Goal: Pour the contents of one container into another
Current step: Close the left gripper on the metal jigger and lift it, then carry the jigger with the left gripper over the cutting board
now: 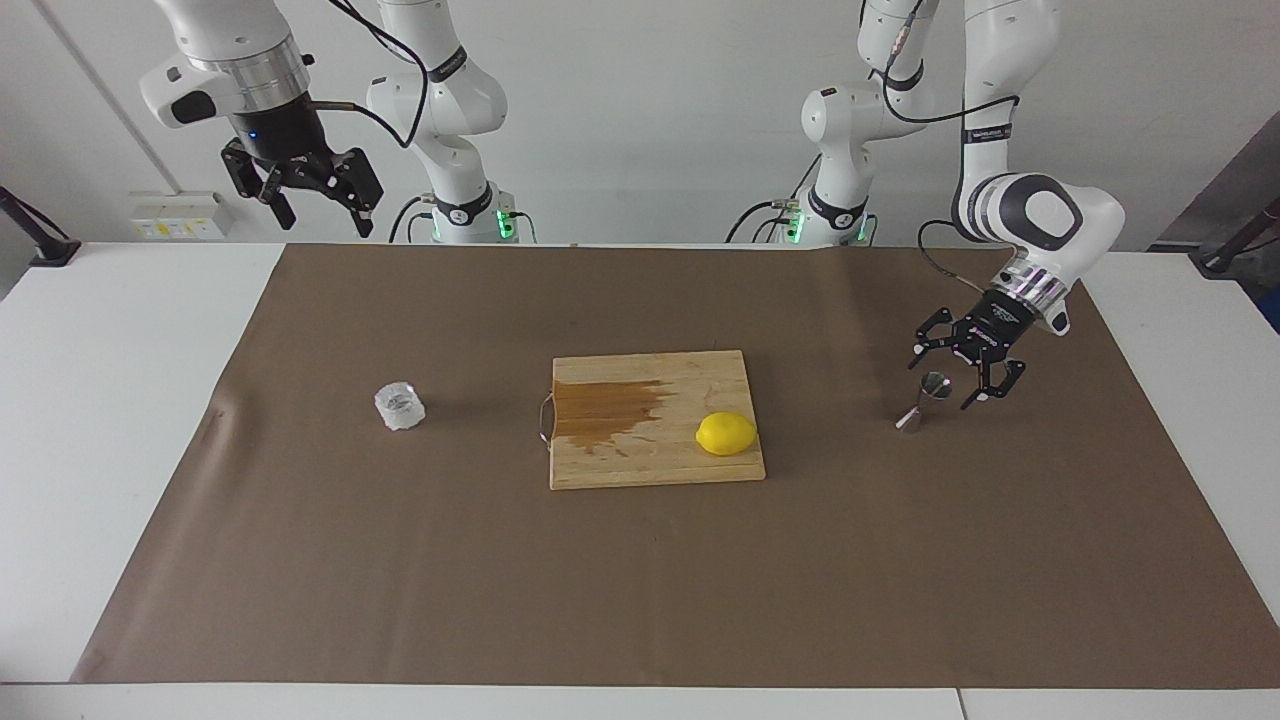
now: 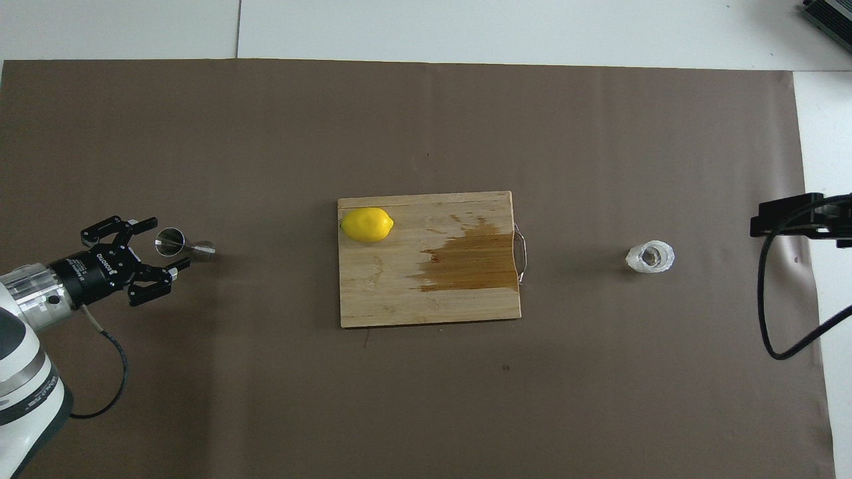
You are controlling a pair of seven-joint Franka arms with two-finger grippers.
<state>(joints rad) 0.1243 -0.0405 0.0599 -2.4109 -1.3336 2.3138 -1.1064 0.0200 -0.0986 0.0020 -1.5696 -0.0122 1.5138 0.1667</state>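
Note:
My left gripper's fingers are on either side of the jigger's upper cup (image 2: 171, 242), so it is time for my left gripper to close on the cup now.
The steel hourglass jigger (image 1: 925, 401) (image 2: 180, 244) stands on the brown mat toward the left arm's end of the table. My left gripper (image 1: 951, 378) (image 2: 166, 243) hangs low beside it, open, with the jigger's upper cup at the mouth of the fingers and no grip on it. The clear faceted glass tumbler (image 1: 400, 406) (image 2: 650, 257) stands on the mat toward the right arm's end. My right gripper (image 1: 323, 218) waits open, high over the mat's edge at the right arm's end of the table, well away from the tumbler. Only a black part of it (image 2: 795, 223) shows in the overhead view.
A wooden cutting board (image 1: 640, 462) (image 2: 399, 299) lies mid-table between the two containers, with a dark wet stain (image 1: 605, 408) and a yellow lemon (image 1: 726, 434) (image 2: 367, 224) on it. The brown mat (image 1: 640, 580) covers most of the white table.

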